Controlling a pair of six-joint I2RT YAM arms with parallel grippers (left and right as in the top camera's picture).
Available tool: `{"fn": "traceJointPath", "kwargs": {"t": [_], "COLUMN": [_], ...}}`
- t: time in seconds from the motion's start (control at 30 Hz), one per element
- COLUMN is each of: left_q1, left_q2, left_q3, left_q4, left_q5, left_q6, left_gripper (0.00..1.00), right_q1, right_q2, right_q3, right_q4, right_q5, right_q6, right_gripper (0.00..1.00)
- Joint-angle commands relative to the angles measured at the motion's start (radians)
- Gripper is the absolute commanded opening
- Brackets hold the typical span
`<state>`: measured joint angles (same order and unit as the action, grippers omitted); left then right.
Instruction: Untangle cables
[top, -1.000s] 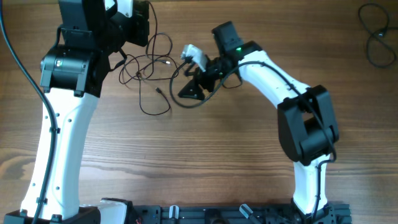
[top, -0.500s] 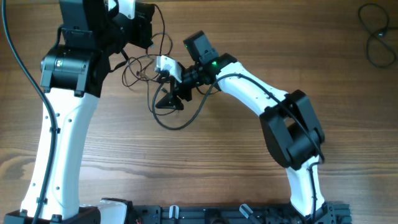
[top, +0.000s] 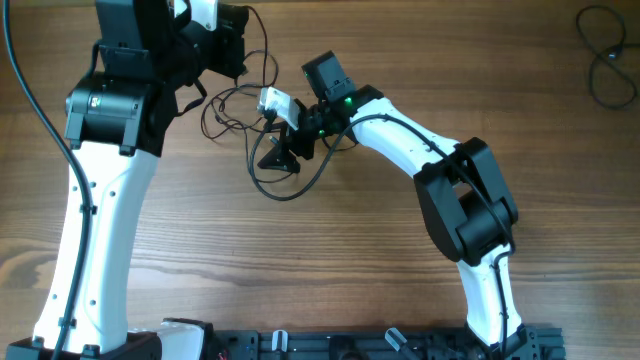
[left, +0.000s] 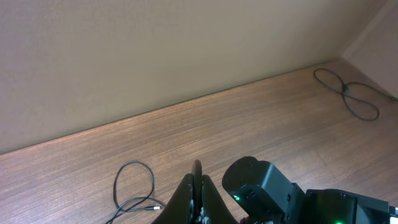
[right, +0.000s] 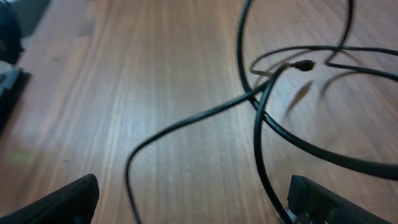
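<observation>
The piece of cable near its loose end (top: 244, 127) (right: 268, 88) will be grabbed by my right gripper next, to pull that end out of the tangle.
The tangle of thin black cables (top: 235, 108) lies at the table's far middle-left, between my two grippers. My left gripper (top: 232, 45) is at the tangle's far edge, and in the left wrist view its fingers (left: 198, 186) are shut on a thin cable strand that pokes up between them. A loose loop with a plug end (left: 134, 186) lies to its left. My right gripper (top: 278, 158) is open at the tangle's near right side. In the right wrist view its fingers (right: 193, 199) are wide apart, and crossing cable strands (right: 261, 106) run between them, close to the right finger.
A separate black cable (top: 605, 55) lies looped at the table's far right corner, and it also shows in the left wrist view (left: 345, 90). The right arm (top: 440, 150) stretches across the table's middle. A wall stands behind the table's far edge.
My right gripper swung left into the tangle, then eased back slightly right. The loop of cable near it shifted left with it. The left gripper stayed in place.
</observation>
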<state>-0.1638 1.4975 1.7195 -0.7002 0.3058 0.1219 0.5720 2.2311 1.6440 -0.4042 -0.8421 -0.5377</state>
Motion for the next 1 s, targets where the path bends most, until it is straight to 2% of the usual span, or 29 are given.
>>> {"fn": "traceJointPath", "kwargs": {"t": [0.0,0.2,0.27,0.33,0.4,0.43,0.5,0.57,0.6,0.63,0.77,0.97], "left_q1": [-0.003,-0.003,-0.003,-0.003,-0.003,-0.003,-0.003,-0.003,-0.003,-0.003,-0.003,-0.003], "left_q2": [-0.009,-0.009,-0.009,-0.009,-0.009,-0.009,-0.009,-0.009,-0.009,-0.009,-0.009,-0.009], "left_q3": [0.002,0.002,0.002,0.002,0.002,0.002,0.002,0.002,0.002,0.002,0.002,0.002], "left_q4": [0.003,0.005,0.004,0.004,0.004,0.004,0.004,0.004,0.004,0.004,0.004,0.011], "left_q5": [0.021,0.021,0.021,0.021,0.021,0.021,0.021,0.021,0.021,0.021,0.02,0.019], "left_q6": [-0.006,-0.006,-0.006,-0.006,-0.006,-0.005,-0.006,-0.006,-0.006,-0.006,-0.006,-0.005], "left_gripper": [0.05,0.05,0.04,0.04,0.04,0.04,0.04,0.04,0.05,0.04,0.04,0.04], "right_q1": [-0.005,-0.007,-0.007,-0.007,-0.007,-0.007,-0.007,-0.007,-0.007,-0.007,-0.008,-0.032], "right_q2": [0.021,0.021,0.021,0.021,0.021,0.021,0.021,0.021,0.021,0.021,0.021,0.021], "right_q3": [-0.001,-0.001,-0.001,-0.001,-0.001,-0.001,-0.001,-0.001,-0.001,-0.001,-0.001,-0.001], "right_q4": [0.018,0.067,0.092,0.106,0.106,0.105,0.101,0.101,0.101,0.102,0.106,0.069], "right_q5": [0.098,0.14,0.193,0.231,0.253,0.266,0.281,0.29,0.3,0.31,0.42,0.901], "right_q6": [0.015,0.047,0.082,0.105,0.106,0.121,0.126,0.134,0.143,0.15,0.23,0.499], "right_gripper": [1.0,0.99,0.94,0.75,0.62,0.56,0.51,0.33,0.12,0.04,0.04,0.04]}}
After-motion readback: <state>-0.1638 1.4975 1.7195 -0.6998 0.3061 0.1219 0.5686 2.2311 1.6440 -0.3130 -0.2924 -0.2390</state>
